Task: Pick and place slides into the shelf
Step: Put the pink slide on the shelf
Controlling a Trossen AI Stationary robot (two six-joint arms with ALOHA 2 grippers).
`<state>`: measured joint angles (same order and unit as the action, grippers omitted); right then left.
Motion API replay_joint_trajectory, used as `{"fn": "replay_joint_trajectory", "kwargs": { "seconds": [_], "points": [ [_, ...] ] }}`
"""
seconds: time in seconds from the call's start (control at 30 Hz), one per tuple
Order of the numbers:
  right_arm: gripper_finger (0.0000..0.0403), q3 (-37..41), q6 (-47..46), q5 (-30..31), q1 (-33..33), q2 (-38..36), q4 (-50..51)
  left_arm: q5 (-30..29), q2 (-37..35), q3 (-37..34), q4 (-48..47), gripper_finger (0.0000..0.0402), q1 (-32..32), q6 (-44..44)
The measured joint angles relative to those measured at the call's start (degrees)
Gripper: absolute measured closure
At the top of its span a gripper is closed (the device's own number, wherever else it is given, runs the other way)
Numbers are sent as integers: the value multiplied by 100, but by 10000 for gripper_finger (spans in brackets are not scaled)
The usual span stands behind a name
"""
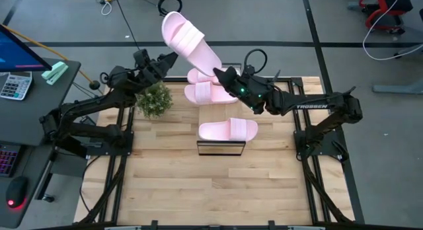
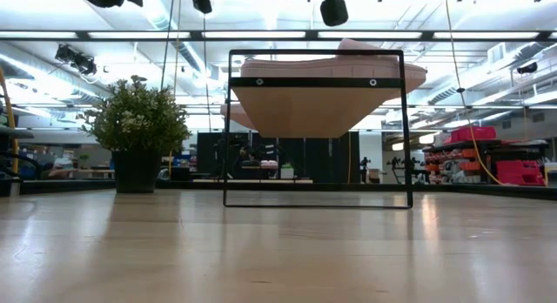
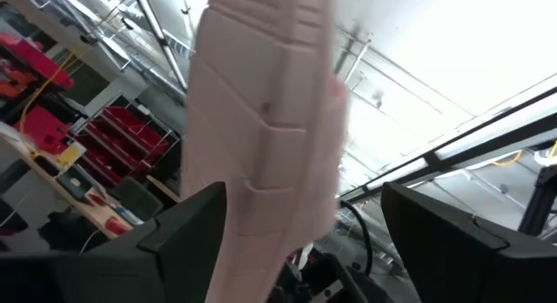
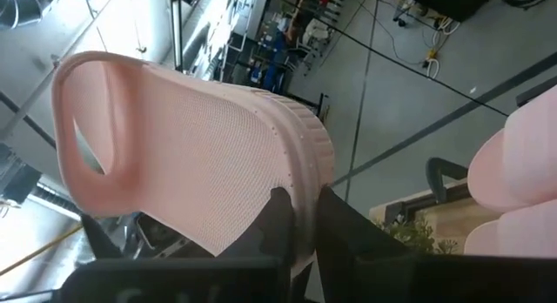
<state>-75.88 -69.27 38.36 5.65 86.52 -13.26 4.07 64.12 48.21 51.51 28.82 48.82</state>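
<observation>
Next, the left gripper grabs the raised slide by its sole's side edge (image 1: 182,54), to set the slide on the shelf (image 1: 217,115).
A pale pink slide (image 1: 186,39) is held up above the far end of the shelf (image 1: 217,115), its strap end away from my right gripper (image 1: 220,73), which is shut on its heel end. My left gripper (image 1: 170,57) is open beside it; in the left wrist view the slide (image 3: 261,120) stands between its spread fingers (image 3: 187,229), close to one and well apart from the other. One slide (image 1: 228,129) lies across the shelf's top board near its near end. Two more slides (image 1: 205,92) lie on the board at its far end, under the right gripper. My right gripper pinches the heel end's rim (image 4: 300,177) of the raised slide between its two fingers, one on the textured footbed and one on the outer side. The fingers come about level from the table's right. The slide is lifted clear and slants away toward the far left, strap end (image 4: 96,120) farthest.
A small potted plant (image 1: 154,100) stands on the table left of the shelf, under the left arm. A side desk with a calculator (image 1: 14,84) and a monitor stands off the table's left. The wooden tabletop (image 1: 211,184) stretches toward the near edge.
</observation>
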Motion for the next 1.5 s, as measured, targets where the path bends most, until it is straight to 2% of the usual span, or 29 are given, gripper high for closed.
{"fn": "replay_joint_trajectory", "kwargs": {
  "seconds": [0.37, 0.53, 0.9, 1.03, 1.2, 1.5],
  "points": [
    [372, 0, -14, -139, -2, 1, -2, -144, 0, 0, -129, 88, -21, -61],
    [373, 0, -14, -141, 29, 2, -4, -166, 2, 0, -254, 88, -254, -106],
    [373, 0, -16, -139, 35, 2, -79, -959, 559, -7, -286, 88, -983, -304],
    [373, 0, -16, -142, 35, 2, -104, -1308, 723, -7, -70, 88, -1049, -304],
    [373, 0, -16, -243, 35, 2, -103, -1598, 723, -7, -65, 106, -1045, -313],
    [373, 0, -18, -431, 77, 2, 11, -1641, 723, -7, -79, 140, -1047, -147]
  ]
}}
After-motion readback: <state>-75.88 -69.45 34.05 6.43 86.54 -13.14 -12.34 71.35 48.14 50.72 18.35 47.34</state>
